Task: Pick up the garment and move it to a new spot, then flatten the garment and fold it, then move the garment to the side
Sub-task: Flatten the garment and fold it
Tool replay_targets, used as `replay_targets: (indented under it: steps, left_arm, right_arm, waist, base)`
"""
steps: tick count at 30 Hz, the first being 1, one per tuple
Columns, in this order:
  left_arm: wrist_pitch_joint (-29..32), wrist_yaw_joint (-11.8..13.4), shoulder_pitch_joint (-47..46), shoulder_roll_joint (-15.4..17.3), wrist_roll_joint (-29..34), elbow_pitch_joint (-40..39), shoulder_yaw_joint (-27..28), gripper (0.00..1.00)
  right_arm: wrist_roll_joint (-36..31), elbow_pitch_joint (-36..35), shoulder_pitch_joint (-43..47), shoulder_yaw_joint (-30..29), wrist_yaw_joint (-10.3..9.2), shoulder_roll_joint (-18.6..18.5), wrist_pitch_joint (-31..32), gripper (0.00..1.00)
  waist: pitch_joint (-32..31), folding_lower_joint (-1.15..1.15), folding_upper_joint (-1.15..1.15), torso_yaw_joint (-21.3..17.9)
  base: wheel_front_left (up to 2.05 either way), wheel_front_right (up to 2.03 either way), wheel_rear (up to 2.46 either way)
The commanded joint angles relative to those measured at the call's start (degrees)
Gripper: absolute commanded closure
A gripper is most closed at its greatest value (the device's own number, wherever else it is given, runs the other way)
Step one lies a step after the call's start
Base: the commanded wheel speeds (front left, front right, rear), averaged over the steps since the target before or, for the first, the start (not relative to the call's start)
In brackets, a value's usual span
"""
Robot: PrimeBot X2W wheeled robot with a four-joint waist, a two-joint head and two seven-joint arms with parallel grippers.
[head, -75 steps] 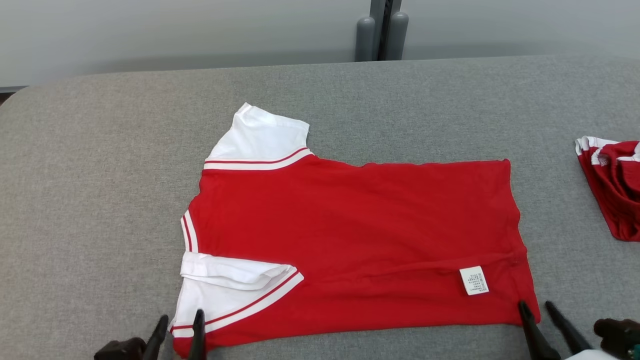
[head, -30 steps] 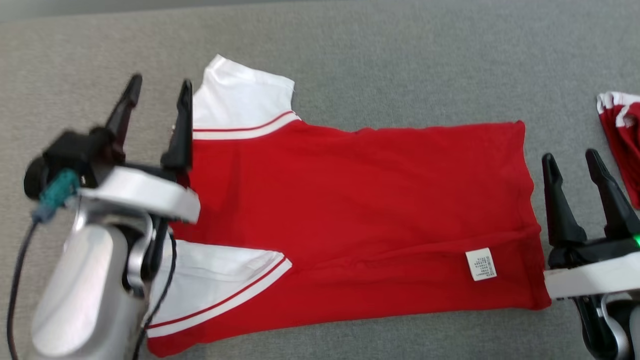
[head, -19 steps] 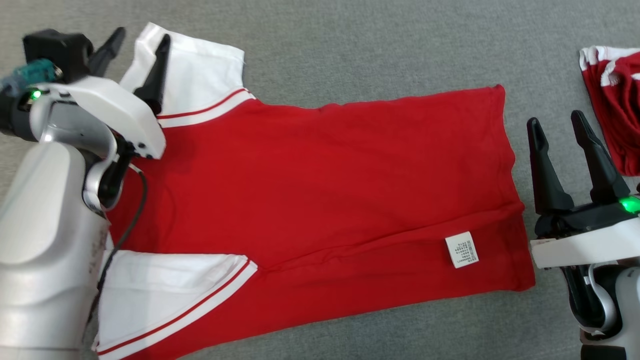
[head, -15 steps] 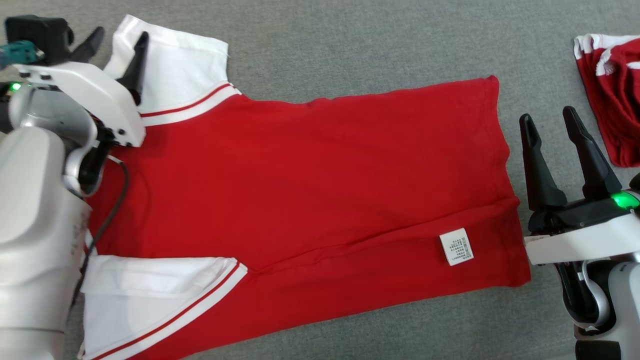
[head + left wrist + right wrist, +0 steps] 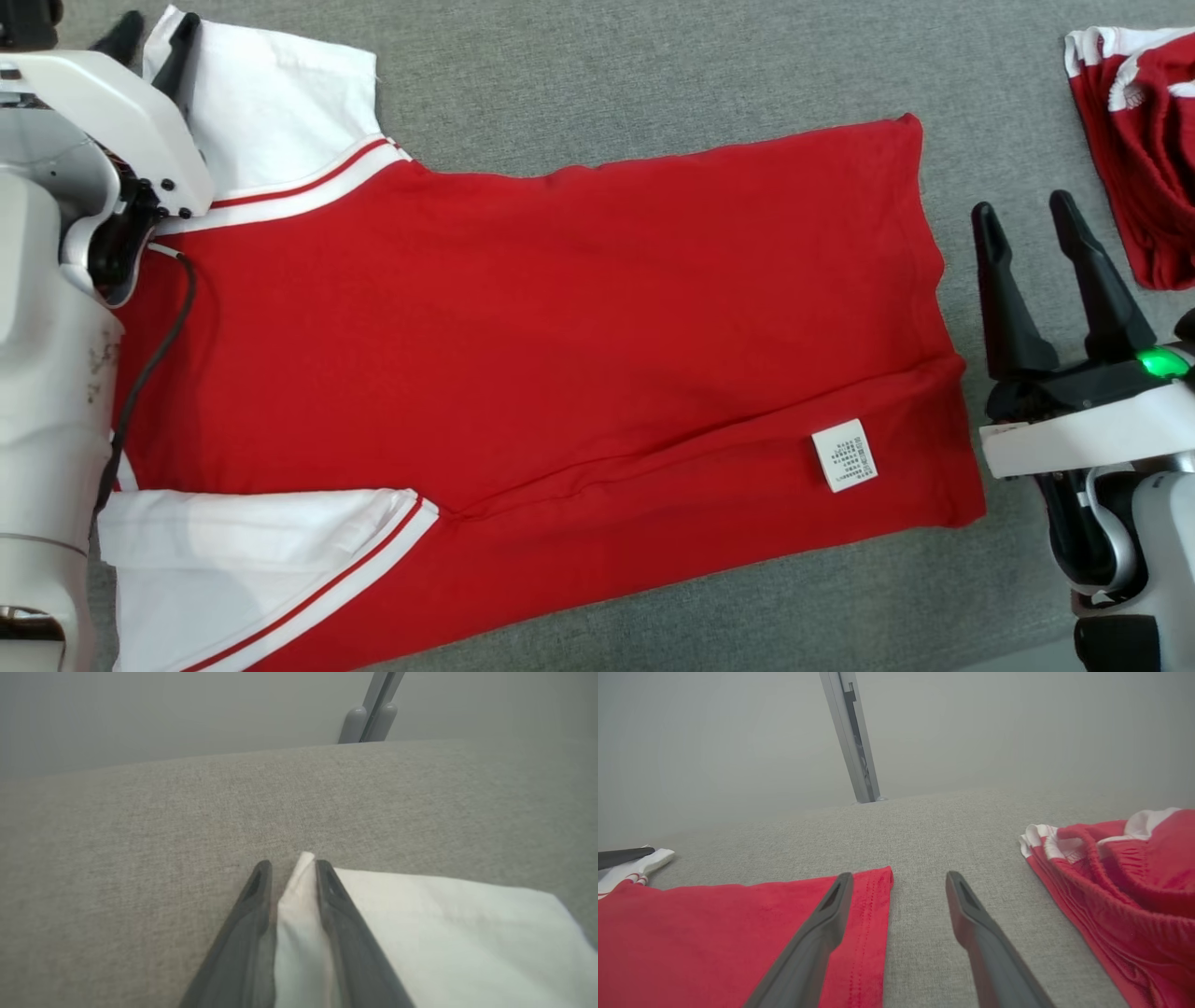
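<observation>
The right gripper grabs the shirt by its bare hem corner (image 5: 909, 128) next, to fold the body of the shirt over toward the white label (image 5: 846, 455).
The garment (image 5: 560, 308), a red shirt with white sleeves, lies flat on the grey table (image 5: 653, 65), collar end to the left. My left gripper (image 5: 154, 33) is at the outer corner of the far white sleeve (image 5: 280, 103). In the left wrist view its fingers (image 5: 289, 868) stand apart on either side of that sleeve's edge (image 5: 444, 933). My right gripper (image 5: 1024, 217) stands open just right of the hem. In the right wrist view (image 5: 899, 877) its left finger lies over the red hem (image 5: 714, 933) near the far corner and its right finger is over bare table.
A second red and white garment (image 5: 1148, 149) lies bunched at the right edge, close to my right gripper, and shows in the right wrist view (image 5: 1125, 882). A white label (image 5: 845, 455) sits near the hem. A grey post (image 5: 369, 714) stands behind the table.
The head camera has tilted down and nearer. My left gripper reached forward to the far sleeve corner and its fingers have narrowed onto the sleeve's edge. My right gripper has stayed open beside the hem.
</observation>
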Motion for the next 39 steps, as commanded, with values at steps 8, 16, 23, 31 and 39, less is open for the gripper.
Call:
replay_targets:
  steps: [8, 16, 23, 31, 39]
  left_arm:
    - [-4.1, -0.9, -1.6, -1.7, 0.5, 2.2, -3.7, 1.00]
    - [-7.0, -1.0, -4.3, -3.7, -0.2, 2.1, -6.3, 1.00]
    - [-9.7, -0.9, -5.5, -4.7, -1.1, 2.0, -8.0, 1.00]
    - [-12.1, -0.9, -5.7, -4.6, -2.7, 0.7, -9.4, 1.00]
    - [-15.0, -0.9, -6.3, -4.4, -3.7, -2.4, -9.6, 1.00]
  right_arm:
    - [1.8, 0.8, -3.7, -1.1, 0.01, -2.7, 2.5, 0.00]
    - [5.5, 5.7, -9.9, 0.7, 0.01, -6.8, 11.2, 0.00]
    - [8.3, 8.5, -12.5, 2.9, 0.01, -9.8, 19.7, 0.00]
    - [12.1, 8.8, -12.8, 3.5, 0.01, -11.3, 28.1, 0.90]
    - [16.9, 6.9, -16.4, 0.1, 0.00, -13.1, 33.1, 1.00]
  waist:
    - [0.0, 0.00, 0.00, 2.4]
    - [1.0, 0.00, 0.00, 5.2]
    - [1.8, 0.00, 0.00, 7.1]
    - [1.5, 0.00, 0.00, 8.2]
    - [0.0, 0.00, 0.00, 9.7]
  base:
    - [0.00, 0.00, 0.00]
    - [0.00, 0.00, 0.00]
    - [0.00, 0.00, 0.00]
    - [0.00, 0.00, 0.00]
    - [0.00, 0.00, 0.00]
